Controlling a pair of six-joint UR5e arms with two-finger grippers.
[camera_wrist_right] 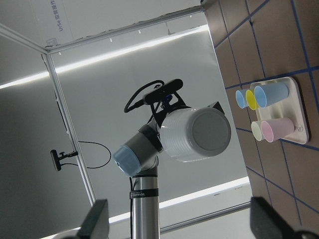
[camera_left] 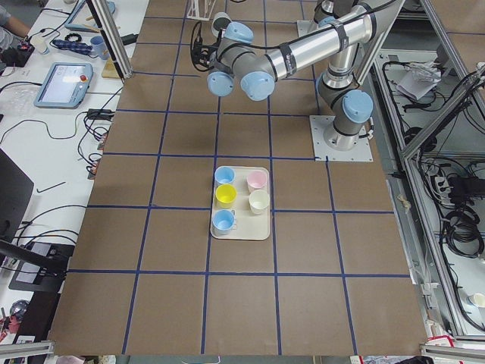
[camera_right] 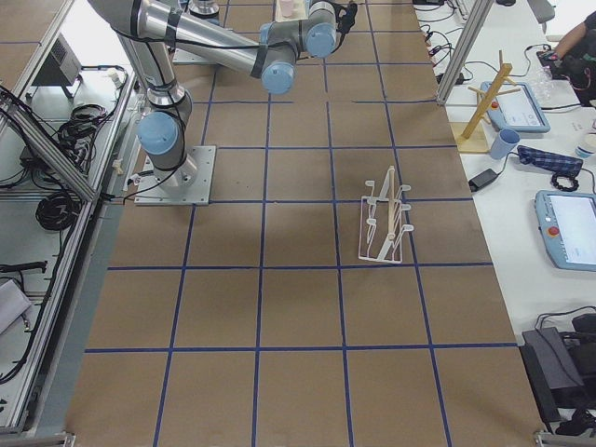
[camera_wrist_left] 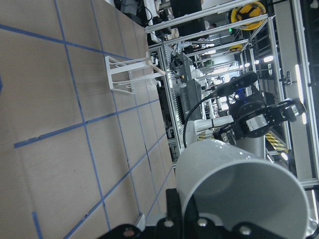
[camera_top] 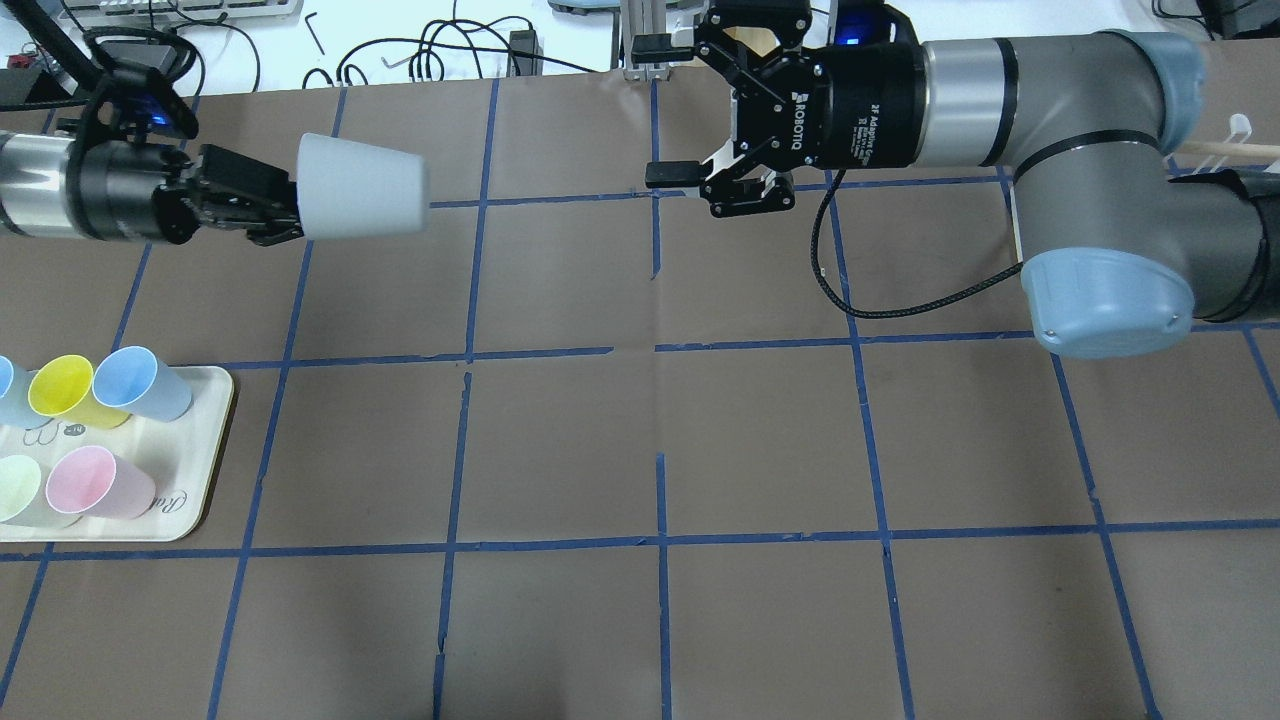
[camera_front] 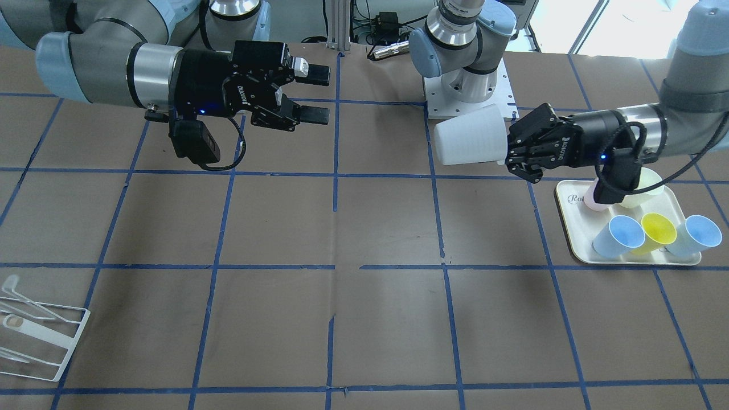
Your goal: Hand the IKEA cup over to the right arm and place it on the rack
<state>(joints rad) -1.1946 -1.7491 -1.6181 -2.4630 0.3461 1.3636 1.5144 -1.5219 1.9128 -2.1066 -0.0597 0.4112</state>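
The IKEA cup should be grabbed by its narrow base (camera_front: 444,141) next, so my right gripper can take it over and hang it on the white wire rack (camera_front: 40,336).
The IKEA cup (camera_front: 470,142), light grey and tapered, is held on its side above the table, base pointing toward the right arm. My left gripper (camera_front: 512,149) is shut on its rim; it also shows in the overhead view (camera_top: 285,205) with the cup (camera_top: 362,186). My right gripper (camera_front: 319,95) is open and empty, jaws facing the cup across a wide gap, as the overhead view (camera_top: 668,110) shows. The right wrist view shows the cup's base (camera_wrist_right: 197,134) ahead. The white wire rack (camera_front: 40,336) stands on the table, also seen from the right (camera_right: 384,219).
A cream tray (camera_front: 626,259) holds light blue, yellow, pink and pale green cups below my left arm; it also shows in the overhead view (camera_top: 200,450). The left arm's base plate (camera_front: 470,97) is at the table's far edge.
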